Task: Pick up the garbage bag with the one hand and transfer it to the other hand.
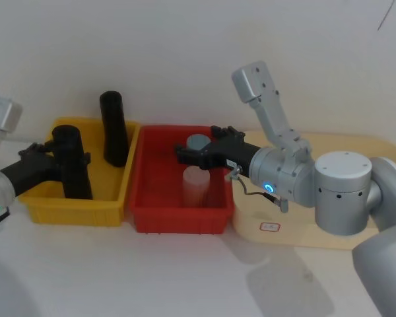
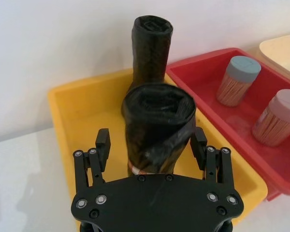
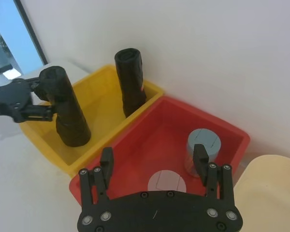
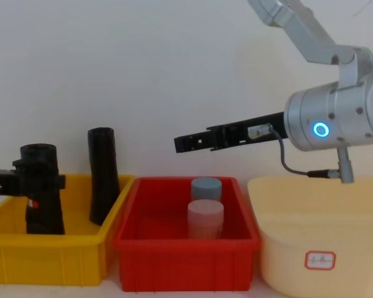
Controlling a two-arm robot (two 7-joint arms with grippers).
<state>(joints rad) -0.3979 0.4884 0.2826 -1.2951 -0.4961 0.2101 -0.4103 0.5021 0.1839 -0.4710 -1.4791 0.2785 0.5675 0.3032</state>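
Observation:
My left gripper is about to grab the garbage bag by its upper part (image 4: 40,162). That leaves the garbage bag's lower end (image 4: 45,225) free for my other hand.
The garbage bag (image 2: 157,121), a black roll with a small red mark low on its side, stands upright in the yellow bin (image 1: 72,211), nearest my left arm. My left gripper (image 2: 150,137), on the green-ringed arm, is open and straddles the bag's upper part; one finger stands clear of it, the other is close against it. The chest view shows this left gripper (image 4: 40,180) at the bag (image 4: 42,205). My right gripper (image 3: 153,157), on the blue-ringed arm, is open, holds nothing, and hovers above the red bin (image 3: 135,145), well apart from the bag (image 3: 67,108).
A second black roll (image 1: 113,129), also with a small red mark, leans at the yellow bin's back corner. Two lidded jars (image 1: 198,142) (image 1: 198,185) stand in the red bin (image 1: 178,214) under my right gripper (image 1: 185,153). A cream tub (image 4: 317,211) sits at the right.

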